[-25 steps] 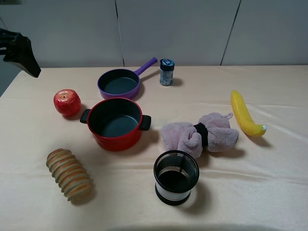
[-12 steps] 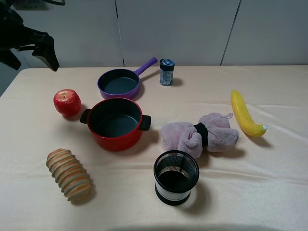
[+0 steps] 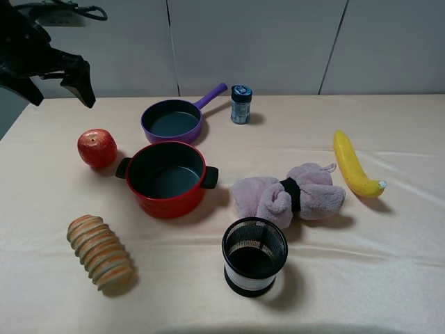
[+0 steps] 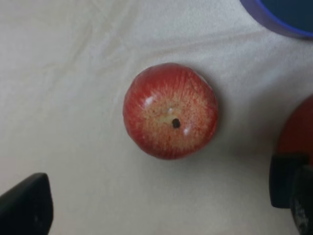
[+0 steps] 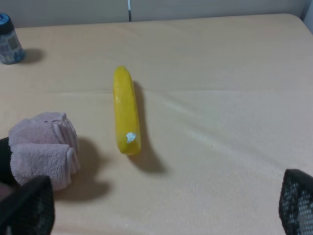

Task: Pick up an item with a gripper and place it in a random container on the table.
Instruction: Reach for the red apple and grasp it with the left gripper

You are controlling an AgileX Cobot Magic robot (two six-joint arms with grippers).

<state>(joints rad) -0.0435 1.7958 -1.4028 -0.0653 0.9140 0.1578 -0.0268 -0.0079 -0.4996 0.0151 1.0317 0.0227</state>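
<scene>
I will next grab the red apple (image 3: 96,147) by its rounded sides with my left gripper, to put it in the red pot (image 3: 170,204).
The red apple (image 3: 96,147) sits on the beige table (image 3: 389,264) just left of the red pot (image 3: 170,204), close to its left handle and apart from it. My left gripper (image 3: 59,89) is open and empty, high above the table's far left, behind the apple. In the left wrist view the apple (image 4: 170,110) lies below and between the spread fingers of the left gripper (image 4: 159,208), with the pot's red wall (image 4: 299,128) at the edge. My right gripper (image 5: 161,210) is open and empty, and out of the high view.
A purple long-handled pan (image 3: 172,120) and a small blue-capped jar (image 3: 240,104) stand behind the pot. A striped bread loaf (image 3: 99,252) lies front left, a black mesh cup (image 3: 254,256) front middle, a pink cloth bundle (image 3: 288,195) and a yellow banana (image 3: 353,165) to the right.
My left arm has swung in from the upper left edge to the right, with its open fingers now pointing down behind the apple. Nothing on the table has moved.
</scene>
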